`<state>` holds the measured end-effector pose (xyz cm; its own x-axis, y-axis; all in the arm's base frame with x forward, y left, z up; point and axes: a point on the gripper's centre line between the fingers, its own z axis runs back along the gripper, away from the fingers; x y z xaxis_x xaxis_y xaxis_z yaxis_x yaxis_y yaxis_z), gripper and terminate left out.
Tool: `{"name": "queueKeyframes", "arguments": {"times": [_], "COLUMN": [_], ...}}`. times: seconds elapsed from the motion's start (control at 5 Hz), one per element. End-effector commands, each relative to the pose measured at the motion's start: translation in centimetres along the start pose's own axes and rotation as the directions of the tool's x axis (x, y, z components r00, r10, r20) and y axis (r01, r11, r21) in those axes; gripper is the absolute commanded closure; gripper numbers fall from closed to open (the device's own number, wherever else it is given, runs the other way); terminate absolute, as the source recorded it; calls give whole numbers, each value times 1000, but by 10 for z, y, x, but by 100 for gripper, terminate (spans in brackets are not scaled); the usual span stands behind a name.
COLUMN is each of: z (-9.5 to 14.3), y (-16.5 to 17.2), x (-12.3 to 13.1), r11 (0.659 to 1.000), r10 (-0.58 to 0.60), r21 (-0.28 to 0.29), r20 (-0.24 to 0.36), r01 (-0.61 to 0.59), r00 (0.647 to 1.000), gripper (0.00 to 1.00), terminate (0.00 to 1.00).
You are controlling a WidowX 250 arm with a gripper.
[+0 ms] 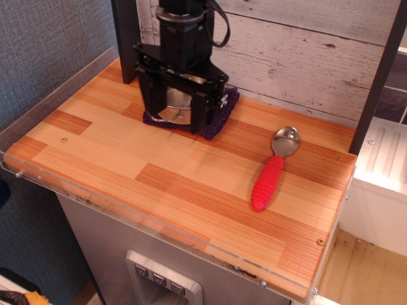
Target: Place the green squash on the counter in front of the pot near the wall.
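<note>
Next, my gripper grabs the body of the squash, to place it on the counter by the pot.
My black gripper (179, 125) hangs over the shiny steel pot (173, 105) at the back left of the wooden counter (159, 171), close to the whitewashed plank wall (305, 57). Its two fingers are spread wide, one on each side of the pot, and they hide most of it. Only a bit of the pot's rim and a loop handle show between them. The green squash does not show anywhere; the gripper body blocks the view into the pot.
The pot sits on a purple cloth (224, 105). A red-handled metal spoon (270, 171) lies at the right. A blue-grey panel (44, 51) borders the left, dark posts (127, 38) stand at the back, and a white rack (385, 171) is beyond the right edge.
</note>
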<state>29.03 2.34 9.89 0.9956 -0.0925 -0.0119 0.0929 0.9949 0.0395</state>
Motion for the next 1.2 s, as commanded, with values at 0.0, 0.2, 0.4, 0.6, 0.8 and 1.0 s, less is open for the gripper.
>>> {"name": "queueKeyframes", "arguments": {"times": [0.0,0.2,0.4,0.6,0.8,1.0], "z": [7,-6,-25,-43,-49,-57], "y": [38,49,51,51,48,49], "x": [62,85,96,99,98,97], "r11": [995,992,992,992,991,990], "r10": [94,117,119,118,117,130], "r21": [16,30,44,54,64,68], "r20": [74,59,20,-17,-34,-55], "r01": [-96,-119,-120,-117,-114,-126], "r00": [993,991,993,993,993,990], "gripper": [0,0,0,0,0,0], "terminate": [0,0,0,0,0,0]}}
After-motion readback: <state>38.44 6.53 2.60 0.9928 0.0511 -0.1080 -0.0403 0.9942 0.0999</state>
